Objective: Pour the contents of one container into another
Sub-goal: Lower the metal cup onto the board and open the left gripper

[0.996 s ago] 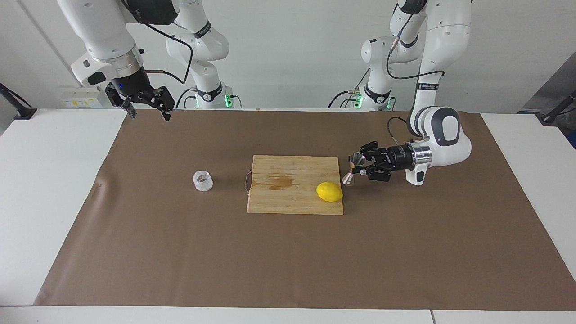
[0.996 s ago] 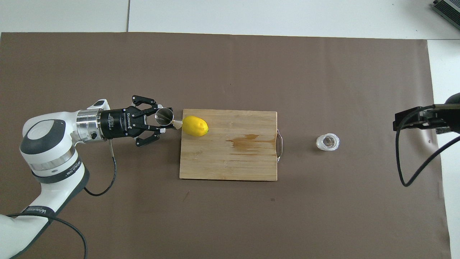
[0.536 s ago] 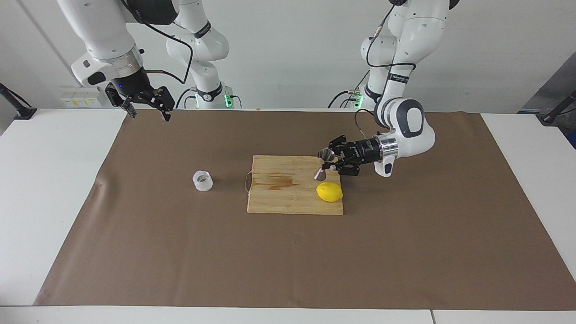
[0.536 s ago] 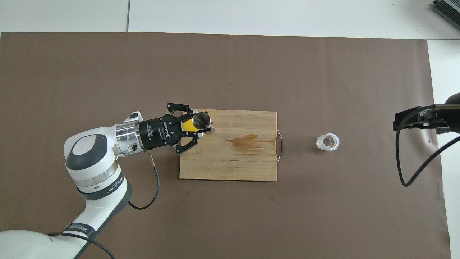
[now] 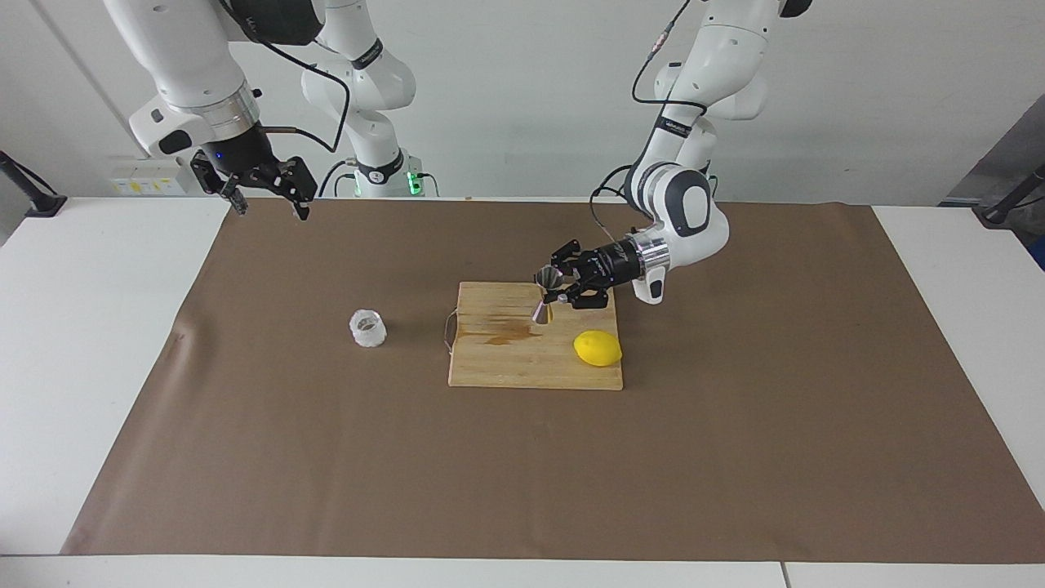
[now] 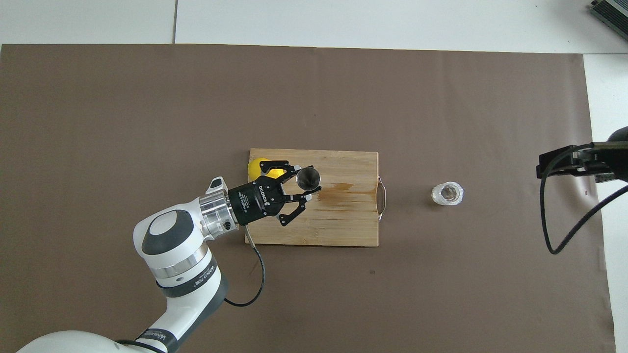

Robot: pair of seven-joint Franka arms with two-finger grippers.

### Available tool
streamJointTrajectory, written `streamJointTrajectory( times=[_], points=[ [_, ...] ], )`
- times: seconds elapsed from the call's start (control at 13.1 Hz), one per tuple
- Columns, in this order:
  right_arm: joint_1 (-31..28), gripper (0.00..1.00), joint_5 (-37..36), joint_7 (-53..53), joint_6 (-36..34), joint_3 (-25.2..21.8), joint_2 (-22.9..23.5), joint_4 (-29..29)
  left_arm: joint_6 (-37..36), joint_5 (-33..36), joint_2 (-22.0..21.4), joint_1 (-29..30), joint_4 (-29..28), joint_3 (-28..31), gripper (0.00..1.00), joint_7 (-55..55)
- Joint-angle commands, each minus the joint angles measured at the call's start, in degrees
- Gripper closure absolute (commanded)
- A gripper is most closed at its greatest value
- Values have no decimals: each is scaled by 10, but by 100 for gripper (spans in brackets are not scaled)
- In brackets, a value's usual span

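My left gripper should keep holding the jigger and lower it about 7 cm before letting go, because the steel jigger is hanging above the wooden cutting board.
The shiny steel jigger hangs upright just over the wooden cutting board, with my left gripper shut on its narrow waist. In the overhead view the jigger's round mouth shows above the board, held by the left gripper. The clear textured cup stands on the brown mat toward the right arm's end, beside the board's handle, also visible from above as the cup. My right gripper waits open, raised over the mat's corner by its own base.
A yellow lemon lies on the board's corner toward the left arm's end; from above the lemon is partly covered by the left gripper. A dark stain marks the board. The brown mat covers most of the white table.
My left arm has carried the jigger from beside the board's end, past the lemon, to over the board, toward the clear cup. The right arm, cup and lemon have not moved.
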Motion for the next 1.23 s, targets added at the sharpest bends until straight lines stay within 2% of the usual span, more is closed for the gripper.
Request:
streamJointTrajectory(
  times=[0.0,0.69,1.15],
  points=[
    [-9,0,5,3,-5,6,-5,-5,8,-37,16,-20,-4,9,100,24],
    [-9,0,5,3,-5,6,-5,-5,10,-75,54,-39,-3,8,100,64],
    [-9,0,5,3,-5,6,-5,-5,10,-77,64,-39,-3,8,98,67]
  ],
)
